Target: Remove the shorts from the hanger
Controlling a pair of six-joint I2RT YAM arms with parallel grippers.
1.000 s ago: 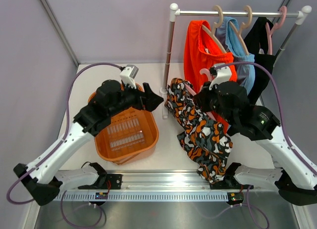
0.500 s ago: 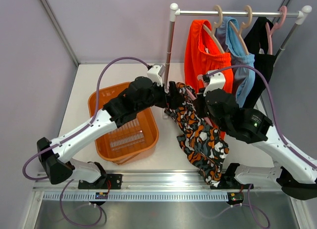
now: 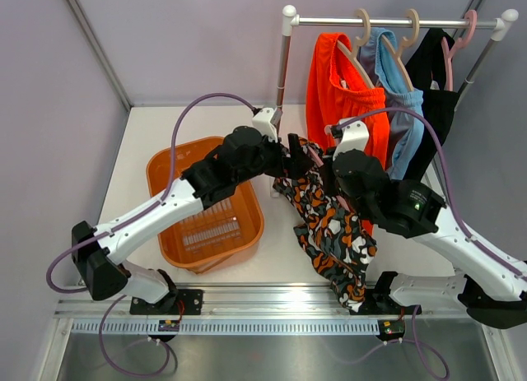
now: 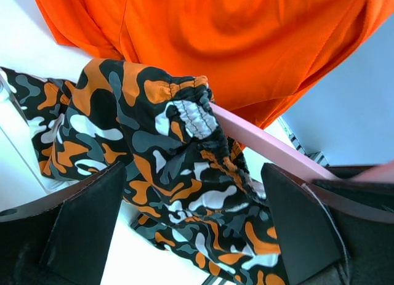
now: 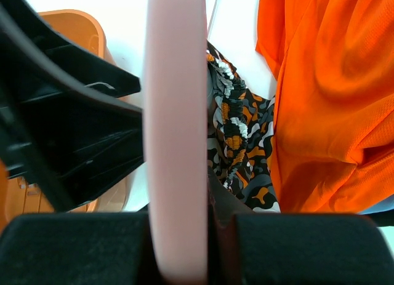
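Note:
My left gripper isn't ready to close on the camouflage waistband (image 3: 310, 153) yet and needs to move forward first. Its upper fingertip is short of the waistband in the right wrist view.
The camouflage shorts (image 3: 333, 225) hang from a pink hanger (image 5: 175, 143) that my right gripper (image 3: 329, 171) is shut on. My left gripper (image 3: 300, 155) is open, its jaws wide on either side of the camouflage waistband (image 4: 191, 116), with the pink hanger arm (image 4: 265, 143) running through the cloth. The bright orange shorts (image 3: 338, 89), light blue shorts (image 3: 403, 93) and black shorts (image 3: 432, 81) hang on the rail at the back right. The orange shorts fill the background of the left wrist view (image 4: 234, 45) and the right side of the right wrist view (image 5: 332, 100).
An orange basket (image 3: 206, 216) stands on the table left of centre, under my left arm. A white clothes rail (image 3: 395, 21) with its post (image 3: 282, 85) stands at the back right. Purple walls close in both sides.
My left arm has swung right from above the basket to the camouflage shorts' waistband. My right gripper with the hanger and shorts has shifted slightly left.

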